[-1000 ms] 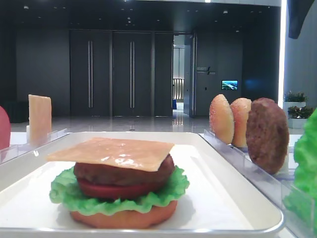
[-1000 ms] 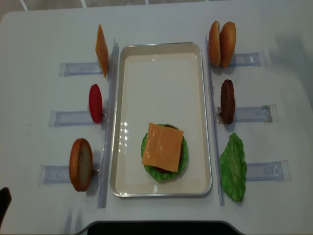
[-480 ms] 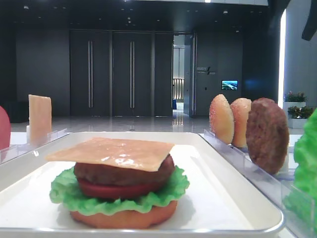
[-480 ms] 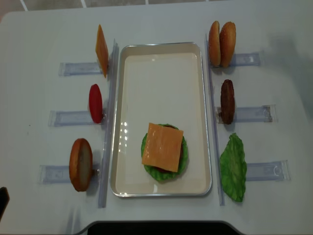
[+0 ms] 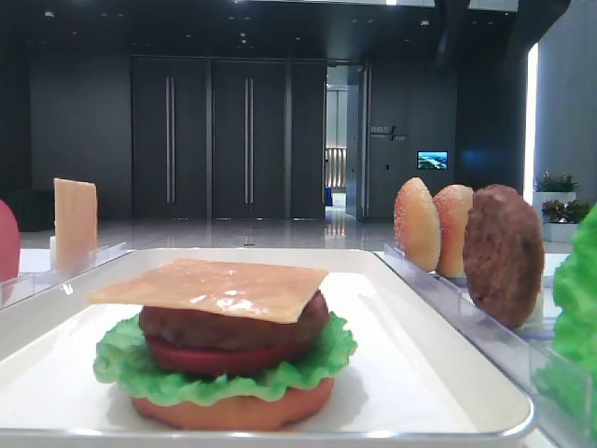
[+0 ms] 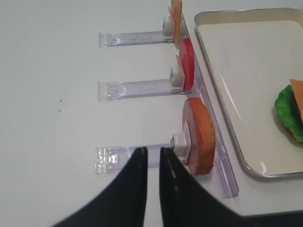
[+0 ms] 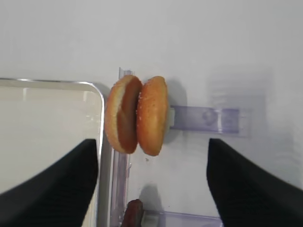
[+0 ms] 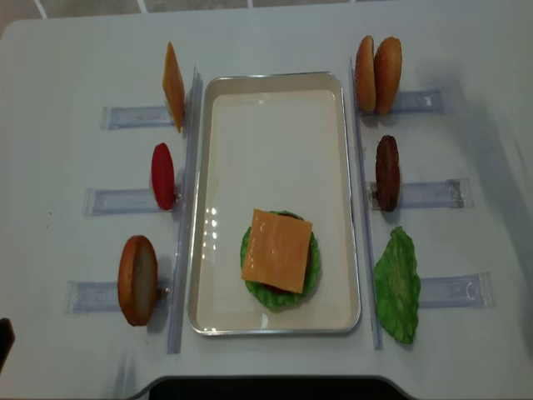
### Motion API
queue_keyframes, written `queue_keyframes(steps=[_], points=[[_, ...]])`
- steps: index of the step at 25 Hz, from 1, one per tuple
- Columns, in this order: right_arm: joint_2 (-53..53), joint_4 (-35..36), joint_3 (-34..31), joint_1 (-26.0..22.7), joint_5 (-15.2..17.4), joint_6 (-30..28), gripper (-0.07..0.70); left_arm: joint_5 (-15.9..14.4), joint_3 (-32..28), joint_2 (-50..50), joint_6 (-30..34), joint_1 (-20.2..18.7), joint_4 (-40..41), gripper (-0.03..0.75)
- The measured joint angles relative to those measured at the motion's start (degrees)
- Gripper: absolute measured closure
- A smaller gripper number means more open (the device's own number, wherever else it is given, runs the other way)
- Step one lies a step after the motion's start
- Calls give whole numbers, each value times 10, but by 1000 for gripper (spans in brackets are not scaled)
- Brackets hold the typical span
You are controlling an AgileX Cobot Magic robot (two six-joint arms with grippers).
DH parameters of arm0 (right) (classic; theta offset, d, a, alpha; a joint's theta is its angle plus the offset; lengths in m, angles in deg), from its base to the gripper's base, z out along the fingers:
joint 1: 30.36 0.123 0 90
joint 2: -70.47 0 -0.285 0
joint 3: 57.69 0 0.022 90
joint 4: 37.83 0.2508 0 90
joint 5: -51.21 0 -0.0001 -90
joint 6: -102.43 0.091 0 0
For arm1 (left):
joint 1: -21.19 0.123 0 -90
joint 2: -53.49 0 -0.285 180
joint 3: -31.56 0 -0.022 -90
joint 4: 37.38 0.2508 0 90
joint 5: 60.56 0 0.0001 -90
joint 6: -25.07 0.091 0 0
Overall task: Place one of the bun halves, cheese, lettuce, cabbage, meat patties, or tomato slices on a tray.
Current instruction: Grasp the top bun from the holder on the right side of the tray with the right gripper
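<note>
I should next pinch the pale sesame bun half by its raised edge (image 8: pixel 365 73) with my right gripper, because the clear rack and the other bun half crowd it.
The white tray (image 8: pixel 275 77) holds a stack with a cheese (image 8: pixel 277 250) slice on top, over a meat patty (image 5: pixel 233 327), tomato (image 5: pixel 210 360), lettuce (image 5: pixel 119 362) and a flat bottom bun (image 5: pixel 233 411). Two bun halves (image 7: pixel 137 116) stand on edge in the far right rack. My right gripper (image 7: pixel 150 151) hangs above them, open wide, touching nothing. My left gripper (image 6: pixel 152 150) hovers over the near left rack beside an orange bun half (image 6: pixel 199 136); its jaws are nearly together with nothing between them.
Clear slotted racks flank the tray. The left ones hold an upright cheese slice (image 8: pixel 172 86), a tomato slice (image 8: pixel 163 175) and the orange bun (image 8: pixel 137 279). The right ones hold a patty (image 8: pixel 386 172) and a lettuce leaf (image 8: pixel 397 285).
The left gripper's jaws have closed to a thin gap. A dark part of the right arm still shows at the top right of the low front view. The food has not moved.
</note>
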Motion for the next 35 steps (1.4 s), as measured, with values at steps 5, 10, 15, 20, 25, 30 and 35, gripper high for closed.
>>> queue_keyframes(steps=[5,10,15,20,25,30,35], points=[[-24,0,0,23,0,25,166,0,0,0,0,0,0,678],[-40,9,0,36,0,33,166,0,0,0,0,0,0,710],[-42,22,0,50,-12,33,166,0,0,0,-1,0,0,714],[-69,16,2,57,-20,33,166,0,0,0,-1,0,0,715],[-91,5,2,58,-49,33,166,0,0,0,-1,0,0,715],[-103,-5,2,58,-78,33,166,0,0,0,-2,0,0,715],[-114,-7,2,58,-87,34,166,0,0,0,-2,0,0,715]])
